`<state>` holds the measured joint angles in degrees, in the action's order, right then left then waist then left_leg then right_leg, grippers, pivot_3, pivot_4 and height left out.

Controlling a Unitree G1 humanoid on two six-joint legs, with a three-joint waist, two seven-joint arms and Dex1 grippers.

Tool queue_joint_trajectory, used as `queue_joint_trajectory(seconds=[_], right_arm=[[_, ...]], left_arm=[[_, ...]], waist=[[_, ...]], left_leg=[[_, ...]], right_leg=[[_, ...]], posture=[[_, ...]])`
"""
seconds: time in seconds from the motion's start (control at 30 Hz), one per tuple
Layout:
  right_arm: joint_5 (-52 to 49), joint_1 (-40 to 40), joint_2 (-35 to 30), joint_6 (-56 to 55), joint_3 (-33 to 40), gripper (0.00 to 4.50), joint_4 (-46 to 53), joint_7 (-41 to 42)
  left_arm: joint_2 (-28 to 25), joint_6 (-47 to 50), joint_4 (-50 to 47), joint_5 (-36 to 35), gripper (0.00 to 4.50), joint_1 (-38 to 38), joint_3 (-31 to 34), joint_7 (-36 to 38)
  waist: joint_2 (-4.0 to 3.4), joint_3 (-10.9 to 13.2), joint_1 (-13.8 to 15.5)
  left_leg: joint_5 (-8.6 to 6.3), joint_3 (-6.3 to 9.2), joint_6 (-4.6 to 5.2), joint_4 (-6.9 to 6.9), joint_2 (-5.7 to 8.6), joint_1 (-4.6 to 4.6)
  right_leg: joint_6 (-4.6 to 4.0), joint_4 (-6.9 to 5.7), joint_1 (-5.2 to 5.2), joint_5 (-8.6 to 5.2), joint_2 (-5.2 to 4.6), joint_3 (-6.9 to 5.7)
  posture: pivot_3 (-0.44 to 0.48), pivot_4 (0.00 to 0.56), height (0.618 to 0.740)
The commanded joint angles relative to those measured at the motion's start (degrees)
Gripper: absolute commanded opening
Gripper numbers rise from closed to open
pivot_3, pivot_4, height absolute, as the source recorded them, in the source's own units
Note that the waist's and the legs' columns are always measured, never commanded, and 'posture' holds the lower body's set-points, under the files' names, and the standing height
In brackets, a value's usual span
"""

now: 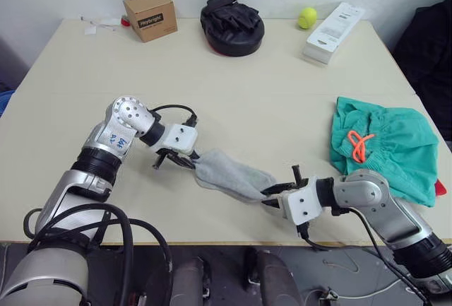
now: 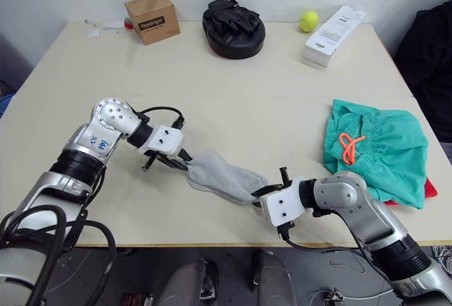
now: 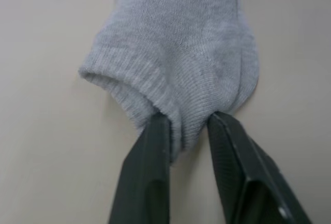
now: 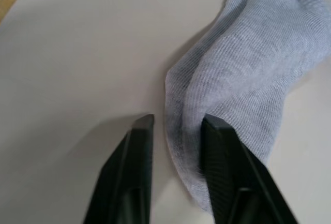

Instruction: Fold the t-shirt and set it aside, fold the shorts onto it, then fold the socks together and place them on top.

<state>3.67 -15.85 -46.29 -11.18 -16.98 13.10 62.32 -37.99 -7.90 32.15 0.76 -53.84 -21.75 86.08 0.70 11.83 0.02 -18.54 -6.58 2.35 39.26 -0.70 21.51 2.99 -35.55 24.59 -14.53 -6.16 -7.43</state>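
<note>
Next, the right gripper picks up the socks by their toe end (image 1: 261, 185) to fold them together toward the light grey socks' cuff end (image 1: 205, 165).
The light grey socks (image 1: 229, 175) lie stacked near the table's front edge, between my two grippers. My left gripper (image 1: 185, 161) is shut on their cuff end; the left wrist view shows the knit pinched between its fingertips (image 3: 189, 123). My right gripper (image 4: 176, 123) is open at the toe end, where one finger (image 4: 222, 167) rests over the sock and the other stands on bare table. The teal-green shorts (image 1: 385, 143) lie bunched at the right, orange drawstring (image 1: 359, 145) up. A sliver of the red t-shirt (image 2: 429, 191) peeks out from under them.
Along the far edge of the cream table (image 1: 254, 94) stand a cardboard box (image 1: 150, 15), a black padded mitt (image 1: 232, 25), a tennis ball (image 1: 306, 17) and a white box (image 1: 333, 32). A dark bag (image 1: 431, 44) sits off the right side.
</note>
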Motion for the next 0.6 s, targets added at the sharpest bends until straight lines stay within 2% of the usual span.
queue_joint_trajectory(seconds=[0.03, 0.07, 0.13, 0.23, 0.33, 0.5, 0.57, 0.6], right_arm=[[-7.5, 1.0, -1.7, 5.1, 4.6, 2.75, 4.2, 2.0], [-10.1, 1.0, -2.0, 7.8, 6.0, 3.00, 5.2, 2.5], [-14.9, 0.6, -2.3, 13.7, 8.2, 3.00, 7.3, 2.9], [-21.3, -1.5, -1.3, 23.9, 10.4, 3.00, 10.1, 1.7], [-23.8, -4.4, 1.3, 31.6, 9.2, 2.39, 11.4, -0.8], [-17.9, -8.2, 6.2, 34.6, 2.7, 0.58, 9.5, -5.3], [-15.3, -9.9, 8.5, 35.4, 0.3, 0.00, 7.8, -7.5], [-13.8, -10.7, 9.7, 35.9, -1.1, 0.00, 6.6, -8.5]], left_arm=[[-4.9, 8.0, -7.9, -6.7, 2.60, 0.1, -0.6, 6.4], [-6.4, 11.0, -10.0, -9.3, 2.97, 0.2, -0.8, 6.4], [-8.0, 16.9, -13.4, -13.4, 3.47, 0.1, -0.2, 6.4], [-7.1, 25.4, -15.9, -17.3, 3.47, -1.0, 2.4, 5.7], [-3.1, 27.6, -14.6, -17.3, 2.85, -2.3, 3.2, 0.8], [3.0, 22.4, -11.0, -9.7, 1.21, -1.3, -0.2, -4.8], [4.0, 20.0, -10.5, -6.5, 0.62, 0.3, -2.0, -6.0], [4.2, 18.7, -10.3, -4.5, 0.29, 1.3, -3.0, -6.8]], waist=[[0.00, 0.0, 0.0], [0.00, 0.0, 0.0], [0.00, 0.0, 0.0], [0.00, 0.0, 0.1], [0.01, 0.0, 0.4], [0.03, 0.0, 0.9], [0.02, 0.0, 0.7], [0.03, 0.0, 0.5]], left_leg=[[0.00, 0.01, 0.00, 0.00, 0.00, 0.00], [0.00, 0.01, 0.00, 0.00, 0.00, 0.00], [0.00, 0.01, 0.00, 0.01, 0.00, -0.01], [0.00, 0.05, 0.00, 0.01, 0.00, -0.05], [0.00, 0.09, 0.00, 0.08, 0.00, -0.04], [0.00, 0.05, 0.00, 0.10, 0.03, 0.01], [0.00, 0.02, 0.00, 0.10, 0.02, 0.04], [0.00, 0.01, 0.00, 0.09, 0.02, 0.05]], right_leg=[[0.00, 0.00, -0.01, 0.00, 0.00, 0.00], [0.00, 0.00, 0.00, 0.00, 0.00, 0.01], [0.00, 0.00, -0.01, 0.00, -0.02, 0.03], [0.00, -0.01, -0.06, 0.00, -0.03, 0.04], [0.00, -0.02, -0.08, 0.00, -0.03, 0.01], [0.00, -0.02, -0.04, 0.00, -0.01, 0.02], [0.00, -0.04, 0.00, 0.00, 0.01, 0.03], [0.00, -0.06, 0.04, 0.00, 0.01, 0.04]], posture=[[0.000, 0.150, 0.740], [0.000, 0.150, 0.740], [0.000, 0.150, 0.740], [0.000, 0.150, 0.740], [0.000, 0.150, 0.740], [0.000, 0.150, 0.740], [0.000, 0.150, 0.740], [0.000, 0.150, 0.740]])
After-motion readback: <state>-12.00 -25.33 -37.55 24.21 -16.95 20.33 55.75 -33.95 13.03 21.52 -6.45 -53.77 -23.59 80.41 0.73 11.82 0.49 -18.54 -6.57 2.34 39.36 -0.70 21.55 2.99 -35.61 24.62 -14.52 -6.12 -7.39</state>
